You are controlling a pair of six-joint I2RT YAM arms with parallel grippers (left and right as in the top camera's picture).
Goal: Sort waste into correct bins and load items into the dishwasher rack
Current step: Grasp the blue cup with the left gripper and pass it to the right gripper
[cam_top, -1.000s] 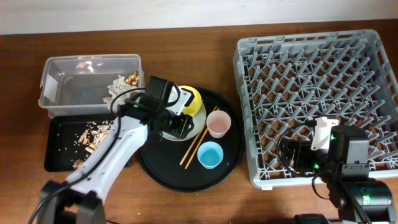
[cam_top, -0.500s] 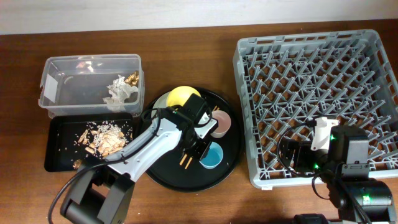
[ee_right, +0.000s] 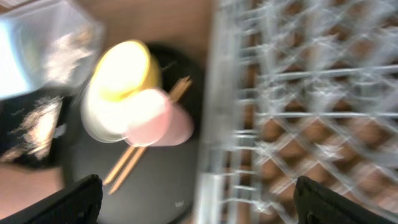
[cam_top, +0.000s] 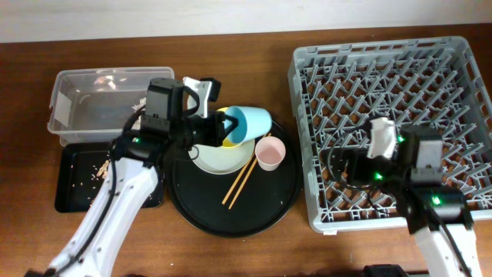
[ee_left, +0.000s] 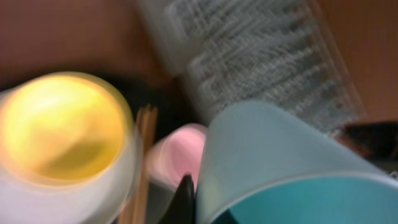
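Next, my right gripper grabs the blue cup by its free closed-base end, opposite the cup's held rim, to load it opening-down into the dishwasher rack.
My left gripper is shut on the rim of the blue cup, which hangs tipped on its side above the yellow bowl and the pale plate. In the left wrist view the blue cup fills the lower right, with one finger outside its wall. The pink cup and the chopsticks rest on the round black tray. My right gripper stands open over the left edge of the dishwasher rack, with nothing between its fingers.
The clear tub stands at the back left. In front of it lies the shallow black tray with brown scraps. My left arm covers the tub's right end. Bare wooden table shows along the front edge.
My left gripper has shut on the blue cup and lifted it off the round tray, back over the bowl, tipped on its side. The right arm has shifted back and left over the rack.
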